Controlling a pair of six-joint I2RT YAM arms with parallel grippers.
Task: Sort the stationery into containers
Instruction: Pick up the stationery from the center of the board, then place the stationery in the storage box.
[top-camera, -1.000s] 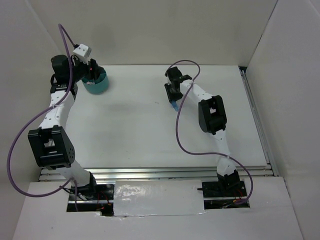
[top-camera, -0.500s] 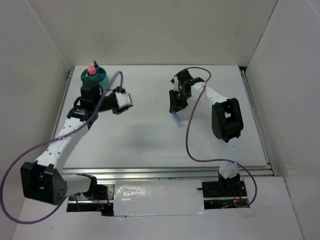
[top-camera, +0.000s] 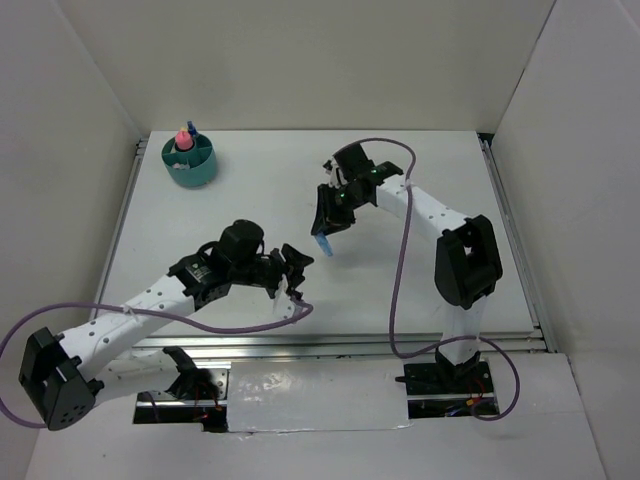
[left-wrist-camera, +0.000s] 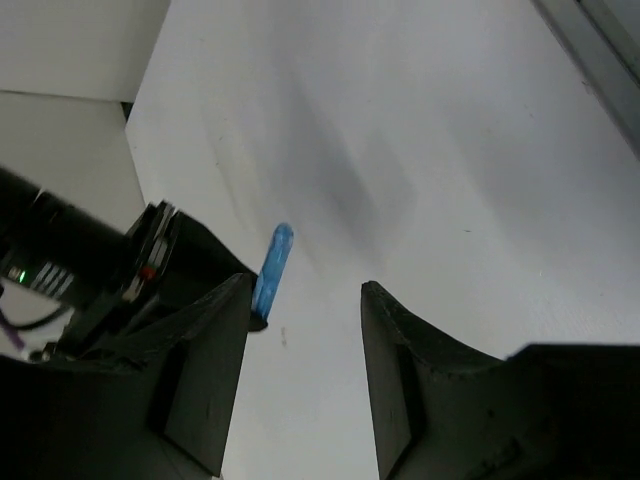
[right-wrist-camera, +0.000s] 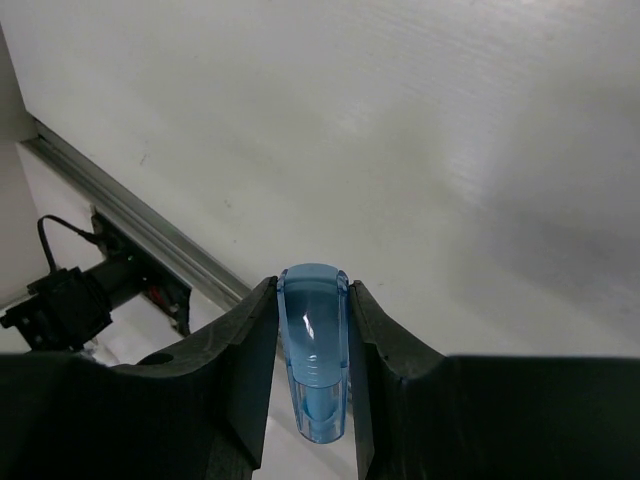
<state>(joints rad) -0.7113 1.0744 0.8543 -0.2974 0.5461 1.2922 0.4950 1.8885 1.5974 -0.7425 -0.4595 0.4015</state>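
The other end of the blue piece has to stay free to go into the teal tub. My left gripper should next grab the blue piece by its exposed end (top-camera: 325, 245) (left-wrist-camera: 277, 250).
My right gripper (top-camera: 325, 232) is shut on a small clear blue piece (right-wrist-camera: 313, 350), held above the middle of the table; it shows in the top view (top-camera: 325, 245) and in the left wrist view (left-wrist-camera: 271, 267). My left gripper (top-camera: 296, 272) is open and empty, just below and left of the blue piece, apart from it. Its fingers (left-wrist-camera: 405, 385) frame the blue piece in the left wrist view. The round teal tub (top-camera: 190, 162) stands at the far left corner with a pink item (top-camera: 183, 137) and a dark blue item upright inside.
White walls close in the table on the left, back and right. A metal rail (top-camera: 340, 345) runs along the near edge, also in the right wrist view (right-wrist-camera: 140, 225). The right arm's purple cable (top-camera: 398, 260) loops over the table.
My left arm has swung from the teal tub down to the table's middle, towards the right gripper. My right gripper has moved left and nearer with the blue piece.
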